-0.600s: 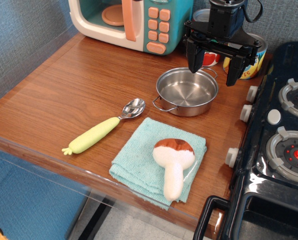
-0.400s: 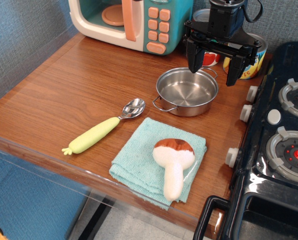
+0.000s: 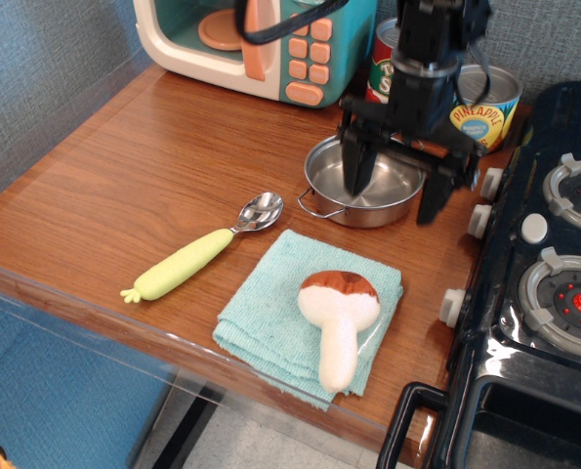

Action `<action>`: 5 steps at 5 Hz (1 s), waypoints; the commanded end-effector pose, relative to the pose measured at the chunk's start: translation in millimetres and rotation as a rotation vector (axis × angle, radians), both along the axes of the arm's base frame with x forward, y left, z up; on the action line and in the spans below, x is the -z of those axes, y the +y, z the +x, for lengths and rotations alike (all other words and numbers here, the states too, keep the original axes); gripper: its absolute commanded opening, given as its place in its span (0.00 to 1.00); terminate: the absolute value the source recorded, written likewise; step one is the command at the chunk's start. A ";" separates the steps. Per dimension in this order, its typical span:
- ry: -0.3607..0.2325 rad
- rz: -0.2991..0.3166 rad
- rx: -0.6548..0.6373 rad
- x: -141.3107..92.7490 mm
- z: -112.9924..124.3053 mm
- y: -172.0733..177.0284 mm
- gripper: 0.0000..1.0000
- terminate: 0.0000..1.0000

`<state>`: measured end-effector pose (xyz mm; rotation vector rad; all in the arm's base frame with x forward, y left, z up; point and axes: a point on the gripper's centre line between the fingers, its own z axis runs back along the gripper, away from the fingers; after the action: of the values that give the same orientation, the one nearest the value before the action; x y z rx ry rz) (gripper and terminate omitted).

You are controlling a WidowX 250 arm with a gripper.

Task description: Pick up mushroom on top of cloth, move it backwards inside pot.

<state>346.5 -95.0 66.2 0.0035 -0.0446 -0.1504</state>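
Note:
My gripper grabs the plush mushroom by its brown cap (image 3: 341,282) next, to get it off the cloth (image 3: 275,308) and inside the pot.
The plush mushroom (image 3: 339,317), brown cap and white stem, lies on the light teal cloth (image 3: 275,308) near the table's front edge. Behind it sits the small steel pot (image 3: 330,191) with wire loop handles. My gripper (image 3: 394,198) hangs open over the pot's front right part, fingers spread wide, with nothing between them. It stands above and behind the mushroom, apart from it, and hides part of the pot.
A yellow-green handled spoon (image 3: 200,251) lies left of the cloth. A toy microwave (image 3: 256,41) stands at the back. Two tin cans (image 3: 485,109) stand behind the pot. A black toy stove (image 3: 549,254) borders the table on the right.
My gripper has come forward and down, from behind the pot to over its front part, staying open. The mushroom, cloth and pot have not moved.

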 end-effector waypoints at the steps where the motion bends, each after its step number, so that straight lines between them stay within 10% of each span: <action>1: -0.119 -0.008 0.049 -39.5 -57.9 -14.9 1.00 0.00; 5: -0.087 0.105 -0.005 -12.7 -80.9 1.3 1.00 0.00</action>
<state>262.0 -95.1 67.3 0.1274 -0.0842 -0.1580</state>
